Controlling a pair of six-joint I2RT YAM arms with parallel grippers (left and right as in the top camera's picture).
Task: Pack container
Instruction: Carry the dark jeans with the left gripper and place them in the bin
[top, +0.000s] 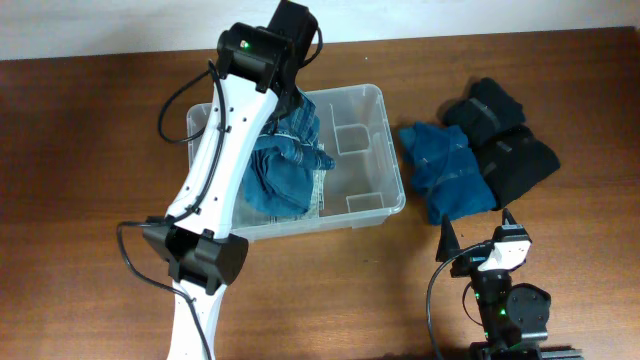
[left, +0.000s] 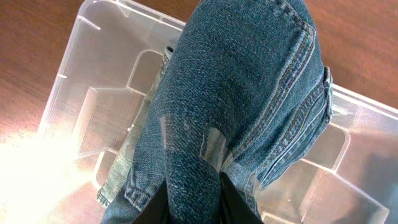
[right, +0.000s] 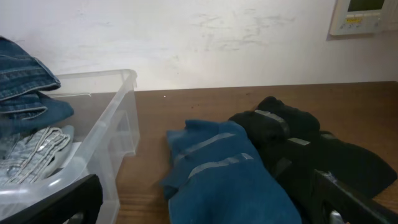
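The blue jeans hang inside the sides of the container (top: 378, 150) and would come to rest above the pale grey denim, so it is time to open my left gripper now.
The clear container (top: 378, 150) sits mid-table and holds folded denim (top: 285, 178). It also shows in the left wrist view (left: 87, 43) and in the right wrist view (right: 115, 118). My left gripper (left: 194, 208) is over the container's left part, shut on a pair of blue jeans (left: 242, 93) that hangs into the tub. In the overhead view the arm hides its jaws. My right gripper (top: 479, 232) is open and empty, low at the front right, just short of a folded blue garment (top: 442, 168), which also shows in the right wrist view (right: 224, 174).
Folded black garments (top: 505, 135) lie right of the blue one, also in the right wrist view (right: 298, 143). A pale grey denim piece (right: 34, 149) lies in the container's bottom. The left arm (top: 215, 170) spans the container's left side. A wall stands behind the table.
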